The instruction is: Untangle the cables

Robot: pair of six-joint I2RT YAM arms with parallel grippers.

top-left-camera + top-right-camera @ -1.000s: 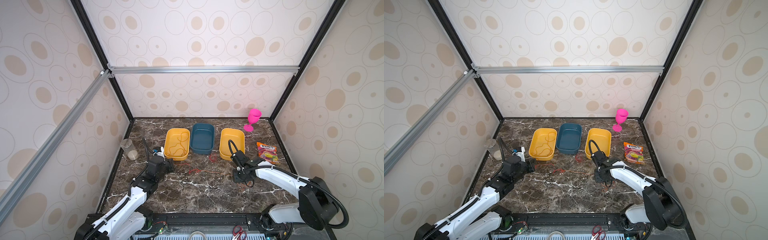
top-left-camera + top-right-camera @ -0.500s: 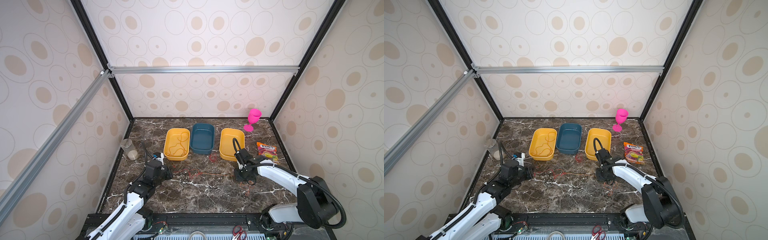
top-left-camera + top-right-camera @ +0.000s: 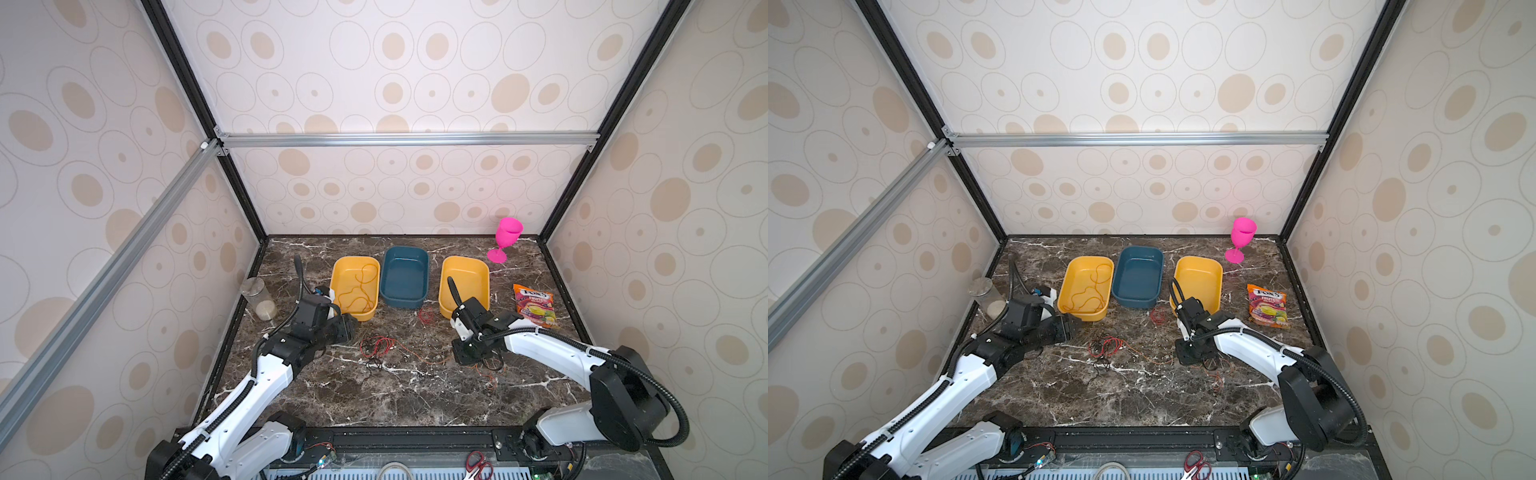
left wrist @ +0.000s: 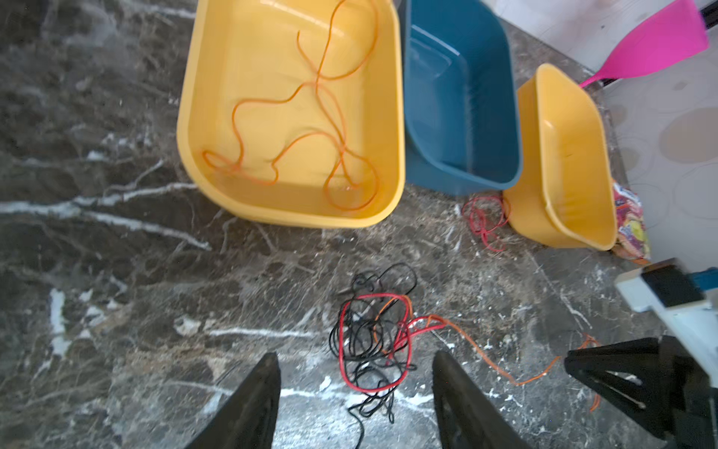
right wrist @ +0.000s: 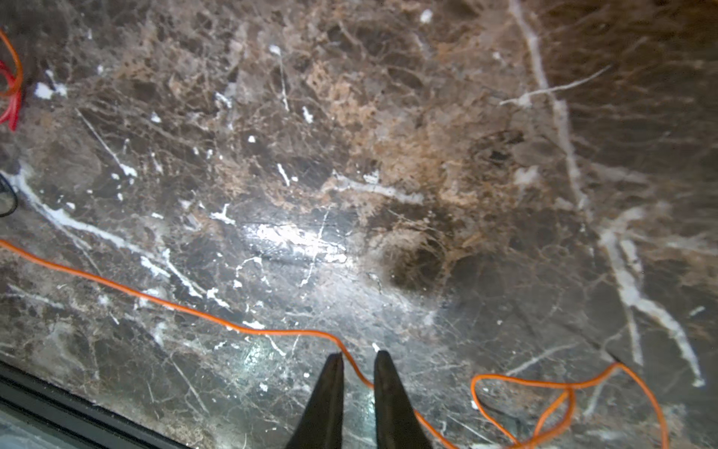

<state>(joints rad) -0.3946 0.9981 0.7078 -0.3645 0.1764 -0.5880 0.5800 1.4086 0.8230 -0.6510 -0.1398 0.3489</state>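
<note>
The robot's left gripper should next grip the tangle by its black cables, so that the orange cable stays free for the right gripper to untangle.
A tangle of black, red and orange cables (image 3: 376, 347) (image 3: 1104, 347) (image 4: 373, 342) lies on the marble table between the arms. My left gripper (image 4: 355, 359) (image 3: 351, 328) is open, its fingers above the tangle without touching it. One orange cable (image 4: 485, 357) (image 5: 155, 299) runs from the tangle to my right gripper (image 5: 359, 354) (image 3: 467, 357). That gripper points down at the table, open by a narrow gap, with the cable lying loose in the gap. Another orange cable (image 3: 357, 291) (image 4: 311, 116) lies in the left yellow tray (image 3: 337, 266). A small red coil (image 3: 426, 316) sits before the blue tray (image 3: 405, 253).
A second yellow tray (image 3: 484, 270) stands right of the blue one. A pink goblet (image 3: 507, 239) is at the back right, a candy bag (image 3: 534, 305) by the right wall and a clear jar (image 3: 259, 299) by the left wall. Red-handled scissors (image 3: 478, 465) lie off the table's front.
Both grippers were shut a second ago and have opened, the left wide, the right only slightly. The stretched red and orange strand between them has gone slack onto the table.
</note>
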